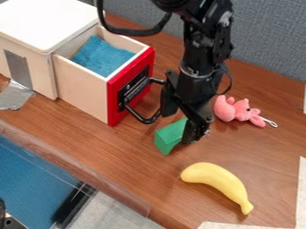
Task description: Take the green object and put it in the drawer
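Note:
I next need to grab the green block (169,136) by its opposite sides with my gripper, and then the block should go in the open drawer.
The gripper (181,124) hangs in front of the drawer's red front, its two fingers spread apart. Just beneath it on the wooden table lies a green block (169,136), whose upper right part is covered by one finger; whether that finger touches it I cannot tell. The drawer (83,87) stands pulled out of its white-topped wooden cabinet, with a blue cloth inside.
A black handle (147,120) sticks out from the drawer front, close beside the gripper. To the right of the gripper lies a pink plush toy (238,111), and a yellow banana (218,182) is nearer the table's front. A grey partition runs behind.

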`<state>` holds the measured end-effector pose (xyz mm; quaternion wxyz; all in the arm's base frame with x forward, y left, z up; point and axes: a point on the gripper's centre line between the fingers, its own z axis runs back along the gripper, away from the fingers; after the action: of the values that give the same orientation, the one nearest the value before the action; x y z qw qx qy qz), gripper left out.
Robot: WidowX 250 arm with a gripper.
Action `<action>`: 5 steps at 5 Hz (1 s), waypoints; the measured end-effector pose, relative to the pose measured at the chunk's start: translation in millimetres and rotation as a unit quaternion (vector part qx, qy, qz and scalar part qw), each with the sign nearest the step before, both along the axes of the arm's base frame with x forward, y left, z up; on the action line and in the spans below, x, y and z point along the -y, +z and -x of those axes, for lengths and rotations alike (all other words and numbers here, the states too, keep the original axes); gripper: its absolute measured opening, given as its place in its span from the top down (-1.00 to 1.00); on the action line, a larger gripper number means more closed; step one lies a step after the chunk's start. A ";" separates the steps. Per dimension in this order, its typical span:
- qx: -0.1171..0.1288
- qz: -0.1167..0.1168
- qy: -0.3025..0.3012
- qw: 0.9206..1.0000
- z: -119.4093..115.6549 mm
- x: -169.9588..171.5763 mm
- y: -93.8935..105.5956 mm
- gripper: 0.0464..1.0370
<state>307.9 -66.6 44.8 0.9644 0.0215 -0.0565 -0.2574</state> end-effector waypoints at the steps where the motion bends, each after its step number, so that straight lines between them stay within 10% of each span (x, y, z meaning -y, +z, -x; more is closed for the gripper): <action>1: 0.006 0.002 0.001 1.000 -2.0 1.2 -0.7 -0.93; 5: -0.008 -0.002 0.009 1.000 -2.7 1.3 -24.4 -0.84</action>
<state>310.5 -67.9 20.5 0.9671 0.0217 -0.0476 -0.2490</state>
